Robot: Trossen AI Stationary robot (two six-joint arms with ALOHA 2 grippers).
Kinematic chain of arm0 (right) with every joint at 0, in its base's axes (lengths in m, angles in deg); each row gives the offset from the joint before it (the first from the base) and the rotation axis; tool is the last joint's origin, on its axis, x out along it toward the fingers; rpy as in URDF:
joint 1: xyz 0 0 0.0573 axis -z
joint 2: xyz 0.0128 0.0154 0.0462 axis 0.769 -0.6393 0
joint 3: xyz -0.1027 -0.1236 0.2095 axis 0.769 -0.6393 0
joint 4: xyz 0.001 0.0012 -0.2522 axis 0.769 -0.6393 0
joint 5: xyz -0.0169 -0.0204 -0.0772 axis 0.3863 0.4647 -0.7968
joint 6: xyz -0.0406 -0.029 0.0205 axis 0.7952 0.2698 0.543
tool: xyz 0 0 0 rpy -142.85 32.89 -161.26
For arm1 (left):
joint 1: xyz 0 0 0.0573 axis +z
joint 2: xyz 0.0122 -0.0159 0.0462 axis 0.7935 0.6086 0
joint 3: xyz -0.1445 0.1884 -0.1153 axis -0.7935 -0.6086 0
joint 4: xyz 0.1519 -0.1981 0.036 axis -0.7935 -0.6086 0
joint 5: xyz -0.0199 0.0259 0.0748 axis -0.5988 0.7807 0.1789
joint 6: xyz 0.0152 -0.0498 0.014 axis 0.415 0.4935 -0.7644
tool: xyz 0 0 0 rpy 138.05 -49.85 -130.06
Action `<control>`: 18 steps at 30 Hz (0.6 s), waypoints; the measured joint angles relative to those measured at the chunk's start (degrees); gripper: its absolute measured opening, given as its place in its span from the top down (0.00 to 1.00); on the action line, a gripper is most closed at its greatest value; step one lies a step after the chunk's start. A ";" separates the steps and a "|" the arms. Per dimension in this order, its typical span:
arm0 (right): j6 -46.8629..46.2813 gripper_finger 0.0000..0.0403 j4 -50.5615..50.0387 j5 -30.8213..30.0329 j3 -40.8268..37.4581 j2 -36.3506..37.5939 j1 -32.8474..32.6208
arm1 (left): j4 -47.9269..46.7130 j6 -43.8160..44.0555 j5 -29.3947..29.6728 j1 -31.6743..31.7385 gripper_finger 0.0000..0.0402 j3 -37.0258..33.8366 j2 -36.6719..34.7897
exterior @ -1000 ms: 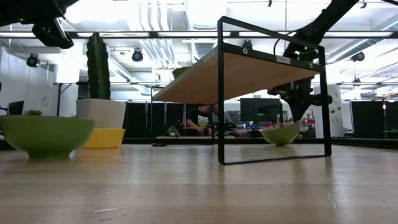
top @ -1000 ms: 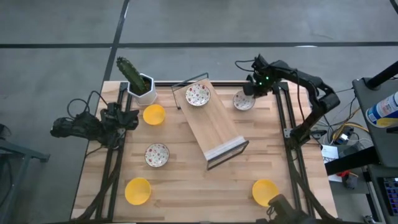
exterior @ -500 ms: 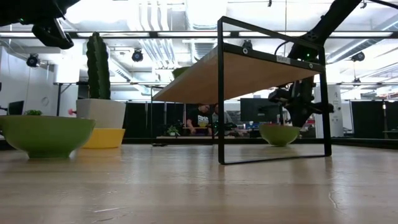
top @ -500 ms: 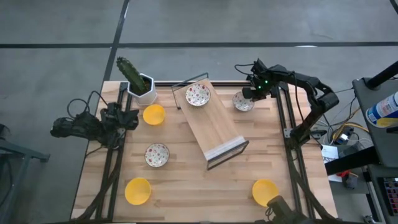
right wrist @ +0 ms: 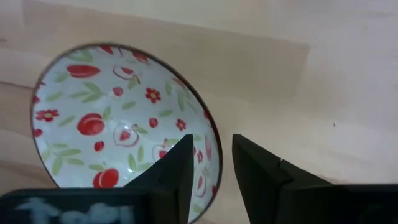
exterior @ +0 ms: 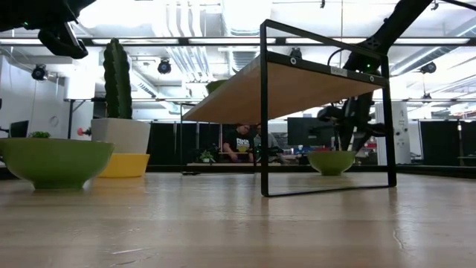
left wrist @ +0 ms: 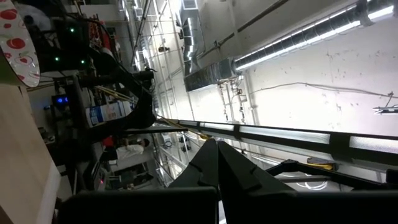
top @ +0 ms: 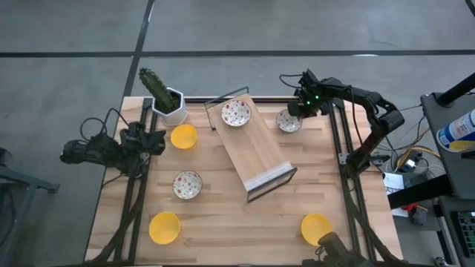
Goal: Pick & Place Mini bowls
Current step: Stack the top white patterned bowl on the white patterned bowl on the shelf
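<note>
My right gripper pinches the patterned bowl by its dark-edged rim (right wrist: 215,143) next, to stack the mini bowls on the wooden rack.
A white mini bowl with a red pattern (top: 288,121) (right wrist: 118,118) sits level on its base on the table's far right part (exterior: 331,162). My right gripper (top: 299,111) (right wrist: 212,142) hangs over its rim, open, one finger above the inside and one outside. A second patterned bowl (top: 236,113) lies on the upper end of the slanted wooden rack (top: 256,152), and a third (top: 187,185) is on the table. Three yellow bowls (top: 183,136) (top: 164,228) (top: 317,228) rest on the table. My left gripper (top: 156,141) (left wrist: 217,149) waits shut at the left edge.
A white pot with a cactus (top: 169,104) stands at the far left corner. The wooden rack with its black frame (exterior: 327,112) slants across the table's middle. The arms' black frames run along both side edges (top: 349,185).
My right gripper has opened and let go of the patterned bowl's rim, sinking a little. The bowl, tilted and just above the table before, now sits level on the table.
</note>
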State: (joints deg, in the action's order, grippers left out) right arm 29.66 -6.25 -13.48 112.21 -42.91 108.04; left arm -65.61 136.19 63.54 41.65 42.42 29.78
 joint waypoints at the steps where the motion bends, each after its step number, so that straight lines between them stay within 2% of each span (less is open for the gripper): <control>1: -0.02 0.75 0.31 0.19 0.00 0.00 0.00 | 0.00 0.00 0.00 -0.01 1.00 0.00 0.00; 14: -0.22 0.96 2.18 2.19 -2.35 0.22 0.04 | 0.00 0.00 0.00 0.00 1.00 0.00 0.01; 18: -0.48 0.97 3.02 2.87 -3.50 0.43 0.09 | 0.00 0.02 0.00 0.01 1.00 0.00 0.00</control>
State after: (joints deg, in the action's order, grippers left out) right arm 29.18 -3.23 -10.62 108.71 -42.48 108.13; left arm -65.61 136.21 63.54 41.66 42.42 29.78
